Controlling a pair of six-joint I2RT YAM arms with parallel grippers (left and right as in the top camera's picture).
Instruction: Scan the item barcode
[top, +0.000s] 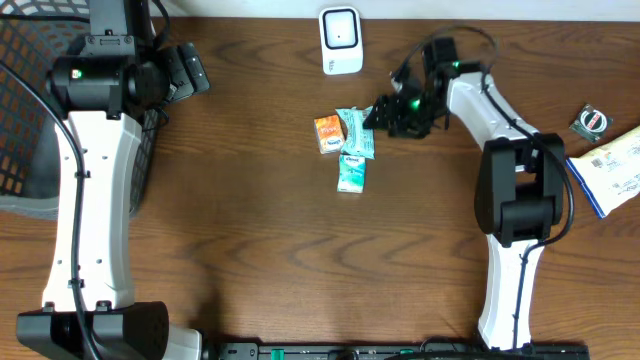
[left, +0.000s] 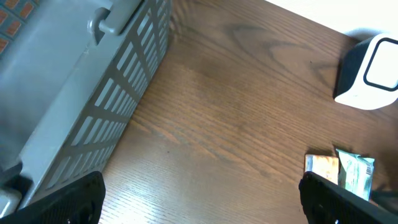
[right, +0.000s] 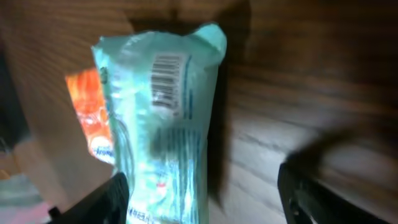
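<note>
The barcode (right: 168, 87) should stay uncovered to scan, so my right gripper should next grab the teal packet across its sides, away from the barcode end.
A teal packet (right: 158, 137) lies on the table with its barcode (right: 168, 87) facing up. It sits between the fingers of my right gripper (right: 205, 202), close against the left finger (right: 102, 199), with a wide gap to the right finger. That gripper is open. From overhead, the right gripper (top: 374, 117) is at the edge of this teal packet (top: 357, 132). The white scanner (top: 340, 40) stands at the back centre. My left gripper (top: 195, 68) hovers open at the far left, holding nothing, and its view shows the scanner (left: 370, 71) at the right.
An orange packet (top: 328, 133) lies left of the teal one, and a second teal packet (top: 351, 173) lies in front. A grey mesh basket (top: 25, 120) stands at the left edge. A small dark green packet (top: 590, 121) and a white-blue package (top: 612, 172) lie at far right.
</note>
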